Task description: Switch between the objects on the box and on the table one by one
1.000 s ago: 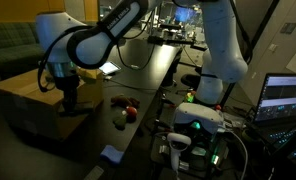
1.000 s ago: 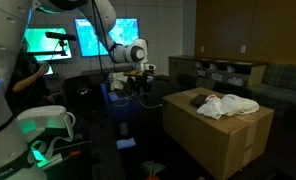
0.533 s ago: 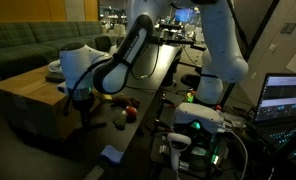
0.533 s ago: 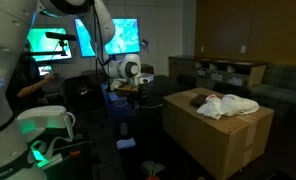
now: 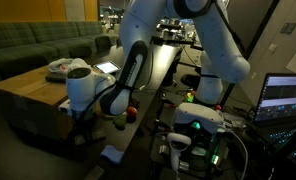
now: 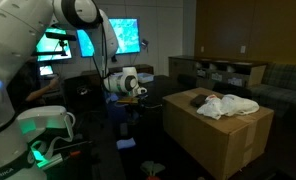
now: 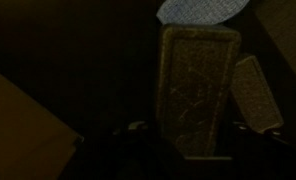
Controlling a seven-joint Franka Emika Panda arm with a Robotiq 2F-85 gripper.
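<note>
My gripper now keeps holding the flat brown bar (image 7: 198,85) above the table, since opening now would bring it down close against the other flat piece. It should lower the bar about 8 cm and move it about 4 cm outward first, then let go.
The tan box (image 5: 23,100) (image 6: 218,135) carries a white cloth rag (image 5: 60,68) (image 6: 233,103) and a dark piece (image 6: 196,99). On the black table (image 5: 153,75) lie a red roundish piece (image 5: 131,113), a dark brownish piece (image 5: 118,121) and a small pale blue piece (image 5: 110,154). My gripper (image 5: 83,128) (image 6: 128,104) hangs low beside the box, just above the table. In the dim wrist view a flat brown bar (image 7: 198,85) runs out from between the fingers, with my gripper (image 7: 193,130) shut on it. A smaller flat piece (image 7: 253,95) shows to its right.
A tablet with a bright screen (image 5: 108,68) lies on the table behind the arm. A green sofa (image 5: 33,45) stands behind the box. The robot base and electronics (image 5: 193,125) with a laptop (image 5: 286,98) fill the near end. The box corner (image 7: 18,135) lies close at the left.
The arm has come down from the box's front edge to just above the table beside the box. The jaws have kept the same width.
</note>
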